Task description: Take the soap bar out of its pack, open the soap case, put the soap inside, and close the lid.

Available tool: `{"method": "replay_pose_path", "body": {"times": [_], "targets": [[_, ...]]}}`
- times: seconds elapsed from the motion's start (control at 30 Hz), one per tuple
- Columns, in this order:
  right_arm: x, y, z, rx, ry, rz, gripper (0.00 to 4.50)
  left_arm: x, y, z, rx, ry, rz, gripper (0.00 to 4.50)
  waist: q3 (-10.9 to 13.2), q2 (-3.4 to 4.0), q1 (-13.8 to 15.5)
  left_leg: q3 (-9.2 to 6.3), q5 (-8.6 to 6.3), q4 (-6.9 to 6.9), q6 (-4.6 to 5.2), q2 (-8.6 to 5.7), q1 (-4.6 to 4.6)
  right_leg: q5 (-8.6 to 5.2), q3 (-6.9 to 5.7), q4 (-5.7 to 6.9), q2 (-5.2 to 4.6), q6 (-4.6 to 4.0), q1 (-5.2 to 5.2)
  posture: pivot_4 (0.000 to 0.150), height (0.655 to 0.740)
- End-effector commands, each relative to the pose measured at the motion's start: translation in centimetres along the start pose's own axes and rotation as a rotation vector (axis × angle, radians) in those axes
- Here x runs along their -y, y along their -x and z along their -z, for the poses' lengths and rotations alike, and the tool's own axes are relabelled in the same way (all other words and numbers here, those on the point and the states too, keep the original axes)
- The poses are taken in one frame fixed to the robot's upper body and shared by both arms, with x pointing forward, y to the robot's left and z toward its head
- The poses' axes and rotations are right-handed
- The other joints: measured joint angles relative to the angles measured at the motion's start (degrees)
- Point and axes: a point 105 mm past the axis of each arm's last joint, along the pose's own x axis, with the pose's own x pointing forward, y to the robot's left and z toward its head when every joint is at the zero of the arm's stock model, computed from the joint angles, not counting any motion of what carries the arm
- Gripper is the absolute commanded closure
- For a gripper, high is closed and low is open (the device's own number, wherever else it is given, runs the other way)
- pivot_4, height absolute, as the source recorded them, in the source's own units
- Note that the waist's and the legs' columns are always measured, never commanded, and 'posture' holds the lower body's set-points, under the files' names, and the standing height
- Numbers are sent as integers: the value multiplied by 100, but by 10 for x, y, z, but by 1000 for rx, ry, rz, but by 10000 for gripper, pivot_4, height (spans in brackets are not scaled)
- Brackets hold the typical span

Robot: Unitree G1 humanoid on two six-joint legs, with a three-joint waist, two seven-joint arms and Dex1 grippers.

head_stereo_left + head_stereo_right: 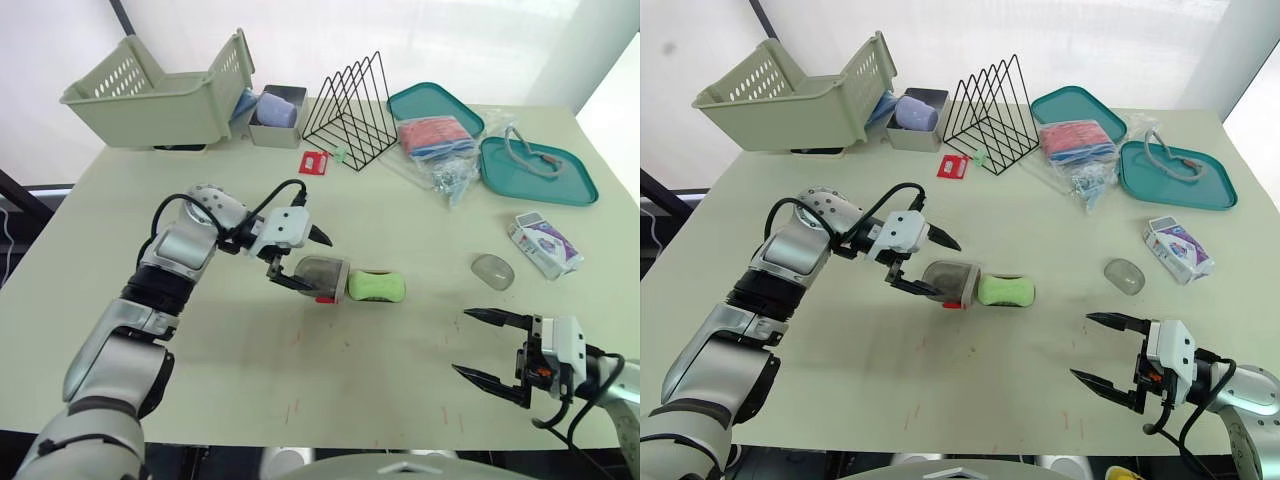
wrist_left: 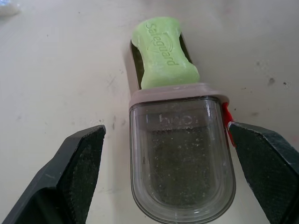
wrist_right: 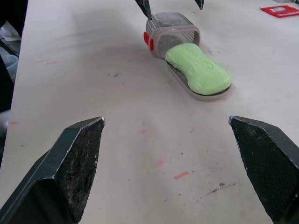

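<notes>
My left gripper takes hold of the soap case by its closed end [image 1: 315, 276] next, to keep it steady while the soap [image 1: 376, 285] goes inside.
A clear grey soap case [image 1: 322, 275] with a red latch lies on its side mid-table. Its inner tray is slid out toward the right, and the green soap bar [image 1: 376, 286] rests on it, just outside the case's mouth. My left gripper [image 1: 320, 265] is open, its two fingers [image 2: 70, 172] straddling the closed end of the case [image 2: 182, 158] with a gap on each side. The empty white and purple soap pack [image 1: 545, 244] lies at the right. Near the front right edge my right gripper [image 1: 461, 341] hovers open, pointing toward the soap [image 3: 198, 65], with nothing between its fingers.
A small clear dome-shaped lid [image 1: 492, 270] lies beside the pack. At the back are a beige basket [image 1: 150, 95], a grey box [image 1: 278, 115], a black wire rack [image 1: 352, 110], a red card [image 1: 314, 162], two teal trays [image 1: 540, 170] and plastic bags [image 1: 450, 170].
</notes>
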Motion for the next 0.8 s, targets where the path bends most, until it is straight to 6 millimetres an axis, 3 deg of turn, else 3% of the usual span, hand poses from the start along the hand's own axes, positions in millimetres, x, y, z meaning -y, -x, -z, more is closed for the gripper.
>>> {"method": "replay_pose_path", "body": {"times": [0.03, 0.33, 0.8], "targets": [[0, 2, -3, 9, 27, 10, 269, 2, 4, 5, -60, -9, 28, 0, 0, 0, 4, 0, 0, 0, 0, 0, 0, 0, 0, 0, 0, 0, 0, 1500, 7400], [2, 3, -2, 4, 34, 9, 269, 6, -5, 20, -110, 3, 17, 0, 0, 0, 13, 0, 0, 1, 0, 0, -1, 0, 0, 0, -1, 0, 0, 1500, 7400], [4, 5, -2, -15, 33, -10, 269, 1, -15, 23, -60, 4, -26, 0, 0, 0, 14, 0, 0, 2, 0, 0, -1, 0, 0, 1, -1, 0, 0, 1500, 7400]]}}
